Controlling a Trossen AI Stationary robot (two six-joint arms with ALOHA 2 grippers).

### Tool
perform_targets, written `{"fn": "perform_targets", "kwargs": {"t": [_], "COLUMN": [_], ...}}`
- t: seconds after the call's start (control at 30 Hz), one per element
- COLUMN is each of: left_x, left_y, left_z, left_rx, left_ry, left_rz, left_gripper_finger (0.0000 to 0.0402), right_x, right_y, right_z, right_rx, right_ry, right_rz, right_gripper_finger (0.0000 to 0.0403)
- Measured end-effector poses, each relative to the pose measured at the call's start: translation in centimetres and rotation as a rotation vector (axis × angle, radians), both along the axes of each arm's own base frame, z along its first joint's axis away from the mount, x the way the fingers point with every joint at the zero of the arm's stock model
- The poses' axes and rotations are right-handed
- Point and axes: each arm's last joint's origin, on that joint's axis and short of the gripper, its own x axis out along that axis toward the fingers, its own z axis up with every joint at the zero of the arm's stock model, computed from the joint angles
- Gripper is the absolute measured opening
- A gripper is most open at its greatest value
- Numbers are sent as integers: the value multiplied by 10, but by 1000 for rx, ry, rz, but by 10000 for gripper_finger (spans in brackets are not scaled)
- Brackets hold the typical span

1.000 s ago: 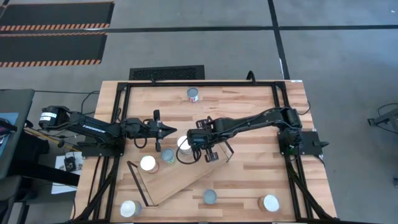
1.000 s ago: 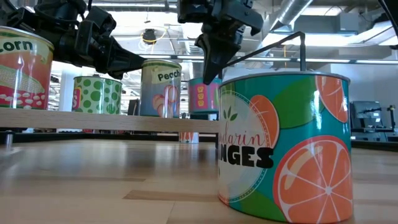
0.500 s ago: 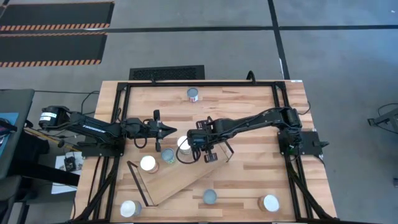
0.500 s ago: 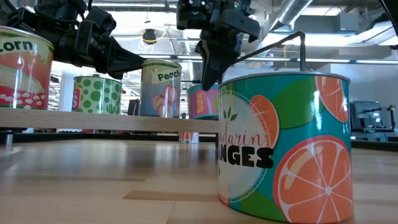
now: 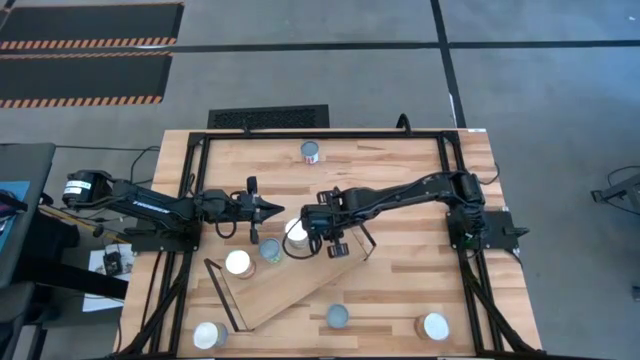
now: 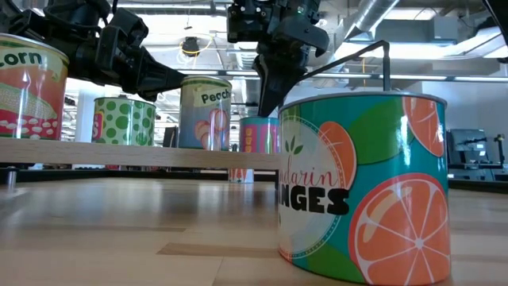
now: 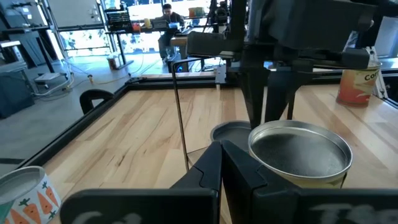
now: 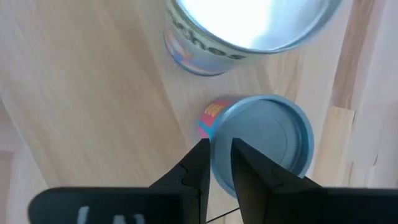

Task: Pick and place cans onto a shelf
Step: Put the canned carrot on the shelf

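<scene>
The robot's right gripper has already set the pink-labelled can in place on the shelf (image 8: pixel 106 106), so it should next lift clear of the can's top rim (image 8: pixel 224 118).
The shelf (image 5: pixel 292 290) lies slanted on the table's near half. Three cans stand in a row on it: a white-topped one (image 5: pixel 238 263), a blue-grey one (image 5: pixel 270 248) and a silver-topped peach can (image 5: pixel 297 232). A pink-labelled can with a blue-grey top (image 8: pixel 267 140) stands upright next to the peach can (image 8: pixel 249 25), under my right gripper (image 8: pixel 219 149). That gripper is open and points steeply down. My left gripper (image 5: pixel 274 210) is shut and level, hovering left of the peach can (image 7: pixel 300 149). My right gripper comes from above, with one fingertip (image 8: pixel 200 155) outside and one inside the pink can's rim (image 8: pixel 221 127). Whether either finger touches the rim, I cannot tell. The can stands upright on the shelf board (image 6: pixel 135 155).
Loose cans stand on the table: one at the far edge (image 5: pixel 311 152), one at the near left (image 5: pixel 209 335), one near middle (image 5: pixel 339 317) and one near right (image 5: pixel 435 326). Black wire frames (image 5: pixel 222 295) rise at the shelf's ends.
My right gripper has opened and let go of the pink can. The can has sunk a little and now stands on the shelf beside the peach can. The gripper has stayed over it.
</scene>
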Motion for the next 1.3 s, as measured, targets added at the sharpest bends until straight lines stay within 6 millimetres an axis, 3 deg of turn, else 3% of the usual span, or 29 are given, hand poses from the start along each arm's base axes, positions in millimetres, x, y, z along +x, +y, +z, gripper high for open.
{"fn": "perform_targets", "kwargs": {"t": [0.13,0.23,0.5,0.6,0.7,0.9,1.1,1.3], "left_x": [0,0,0,0,0,0,0,0], "left_y": [0,0,0,0,-1,-3,-3,-2], "left_z": [0,0,-1,-2,-2,-2,-2,-1], "left_rx": [0,4,4,2,-12,-14,-8,-16], "left_ry": [0,2,13,18,20,19,15,9], "left_rz": [0,-1,0,-1,-5,-14,-7,17], "left_gripper_finger": [0,0,0,0,0,0,0,0], "right_x": [-1,-8,-54,-77,-99,-147,-189,-216], "right_y": [4,14,46,53,53,34,0,-41], "right_z": [5,27,92,105,105,95,69,39], "right_rx": [-14,-32,-44,-55,-31,-1,-3,14], "right_ry": [-6,-52,-193,-274,-358,-555,-729,-878], "right_rz": [20,42,120,146,162,149,60,0], "right_gripper_finger": [84,71,15,8,13,5,5,5]}}
